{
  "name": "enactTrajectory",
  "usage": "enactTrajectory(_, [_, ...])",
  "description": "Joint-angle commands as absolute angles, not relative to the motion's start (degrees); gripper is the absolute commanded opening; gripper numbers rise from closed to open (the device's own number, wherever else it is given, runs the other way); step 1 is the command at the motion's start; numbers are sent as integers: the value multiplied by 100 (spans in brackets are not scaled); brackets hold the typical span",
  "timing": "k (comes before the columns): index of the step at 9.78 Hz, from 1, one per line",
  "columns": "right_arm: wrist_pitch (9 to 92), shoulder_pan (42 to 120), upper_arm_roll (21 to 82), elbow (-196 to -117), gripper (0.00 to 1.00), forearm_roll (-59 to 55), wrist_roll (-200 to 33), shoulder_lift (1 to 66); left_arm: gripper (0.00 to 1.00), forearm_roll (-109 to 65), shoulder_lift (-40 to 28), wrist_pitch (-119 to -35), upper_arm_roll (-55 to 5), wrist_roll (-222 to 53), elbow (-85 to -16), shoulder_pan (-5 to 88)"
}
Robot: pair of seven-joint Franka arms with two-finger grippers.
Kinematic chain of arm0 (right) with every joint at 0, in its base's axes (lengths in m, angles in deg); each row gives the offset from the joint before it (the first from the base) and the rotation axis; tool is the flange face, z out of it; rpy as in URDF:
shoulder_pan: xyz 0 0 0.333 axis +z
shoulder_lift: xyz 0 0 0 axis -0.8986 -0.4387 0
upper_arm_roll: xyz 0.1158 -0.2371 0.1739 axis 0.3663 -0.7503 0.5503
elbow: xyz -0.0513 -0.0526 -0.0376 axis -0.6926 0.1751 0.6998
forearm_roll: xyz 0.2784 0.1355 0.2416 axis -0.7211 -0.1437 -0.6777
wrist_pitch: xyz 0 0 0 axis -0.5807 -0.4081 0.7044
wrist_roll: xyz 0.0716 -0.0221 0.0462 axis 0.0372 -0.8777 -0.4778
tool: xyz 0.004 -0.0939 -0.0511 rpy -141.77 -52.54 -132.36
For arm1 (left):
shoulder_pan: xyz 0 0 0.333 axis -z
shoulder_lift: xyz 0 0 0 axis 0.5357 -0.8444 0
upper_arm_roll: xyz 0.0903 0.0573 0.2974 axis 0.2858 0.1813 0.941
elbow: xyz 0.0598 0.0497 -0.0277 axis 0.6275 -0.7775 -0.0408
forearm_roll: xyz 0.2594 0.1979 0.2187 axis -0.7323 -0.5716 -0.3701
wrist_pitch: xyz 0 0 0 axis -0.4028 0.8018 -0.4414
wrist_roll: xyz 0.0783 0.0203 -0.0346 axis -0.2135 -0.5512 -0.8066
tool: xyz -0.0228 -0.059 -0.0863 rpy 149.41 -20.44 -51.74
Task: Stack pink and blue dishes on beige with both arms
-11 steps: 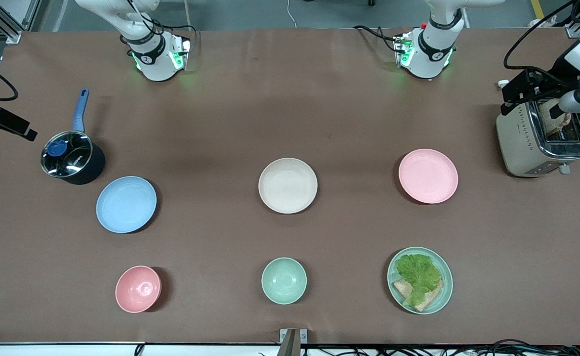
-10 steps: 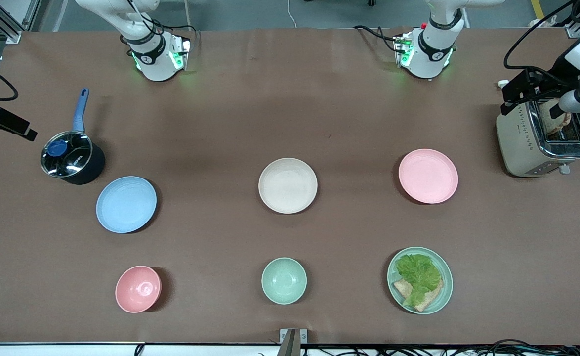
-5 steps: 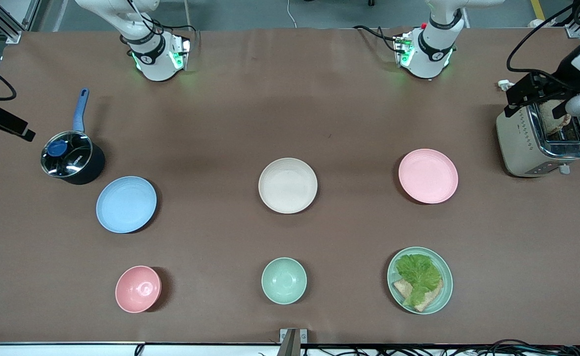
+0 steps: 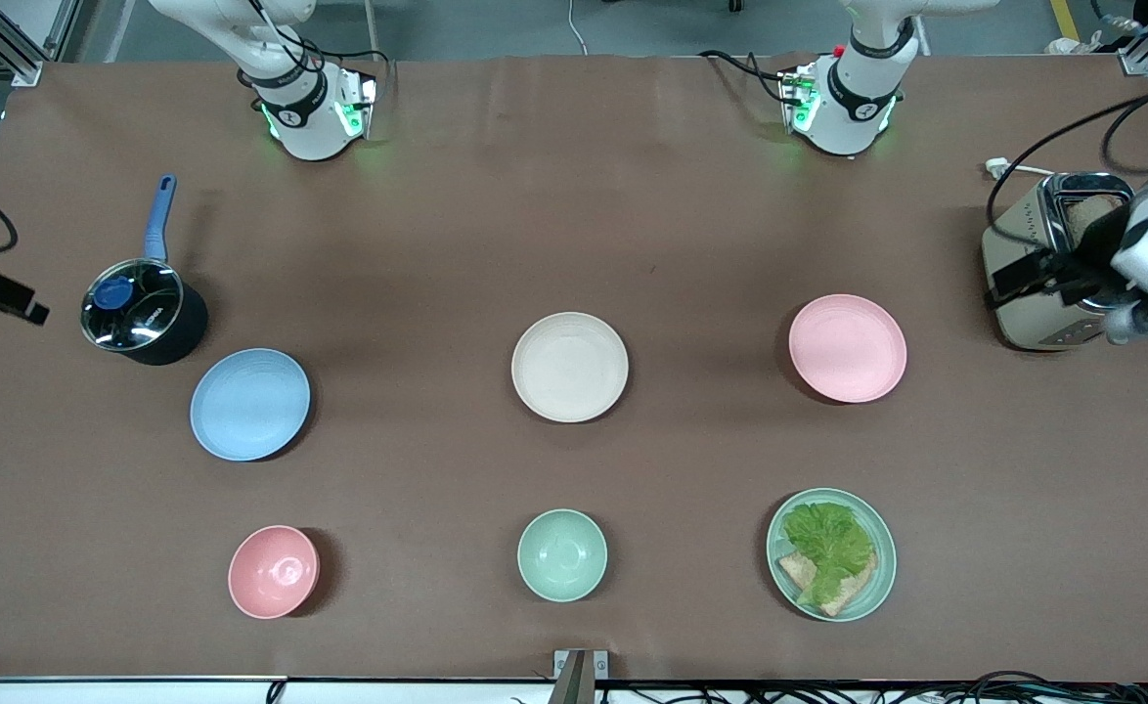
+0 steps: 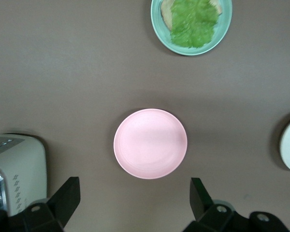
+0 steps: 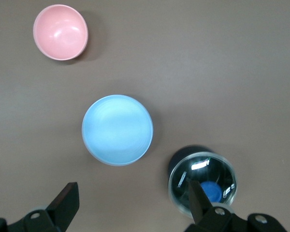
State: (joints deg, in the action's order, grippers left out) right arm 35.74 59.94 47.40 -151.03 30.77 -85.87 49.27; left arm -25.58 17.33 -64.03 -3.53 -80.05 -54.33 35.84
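Observation:
Next, my left gripper grabs the pink plate by its thin raised rim [image 4: 901,350], since the plate is wider than my open fingers.
The pale pink plate [image 4: 848,348] lies toward the left arm's end of the table, the light blue plate [image 4: 250,404] toward the right arm's end, and the beige plate [image 4: 570,367] between them. All three are bare. My left gripper [image 4: 1043,274] hangs open over the toaster, high up; in the left wrist view the left gripper [image 5: 134,200] frames bare table beside the pink plate [image 5: 150,143]. My right gripper [image 4: 17,305] hangs open over the table's edge beside the pot; in the right wrist view the right gripper [image 6: 133,203] shows the blue plate [image 6: 117,129] below.
A lidded pot [image 4: 142,311] with a blue handle stands beside the blue plate. A toaster [image 4: 1043,313] holding bread sits by the pink plate. Nearer the front camera are a pink bowl [image 4: 274,571], a mint-green bowl [image 4: 562,554] and a green plate with lettuce and bread [image 4: 831,553].
The left gripper has slid across the toaster, off its slots, toward the pink plate. The right gripper has drifted a little along the table's edge and is now level with the pot. No dish has moved.

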Motion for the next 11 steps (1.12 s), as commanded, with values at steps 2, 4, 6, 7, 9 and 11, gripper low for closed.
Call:
enactTrajectory(2, [4391, 5941, 4236, -15691, 100, 2043, -9850, 4135, 100, -2272, 1487, -8438, -279, -7137, -7360, 3582])
enactTrajectory(4, [4462, 5888, 3963, -15692, 100, 1140, -10667, 3442, 96, -2114, 1180, -9285, -113, -6310, -8047, 3573])
enactTrajectory(6, [5029, 5835, 3954, -15909, 100, 398, -11354, 2895, 92, -1659, 707, -9587, -25, -5686, -8234, 3529])
enactTrajectory(7, [5634, 5870, 3962, -16225, 100, 161, -11592, 2771, 89, -1082, 486, -9596, 45, -5256, -8217, 3503])
enactTrajectory(9, [6070, 5923, 3962, -16482, 100, -446, -12084, 2473, 79, -445, 143, -9693, 195, -4428, -8208, 3511])
enactTrajectory(11, [6062, 5923, 3962, -16648, 90, -815, -12455, 2287, 63, -425, -200, -10069, 213, -4399, -8173, 3520])
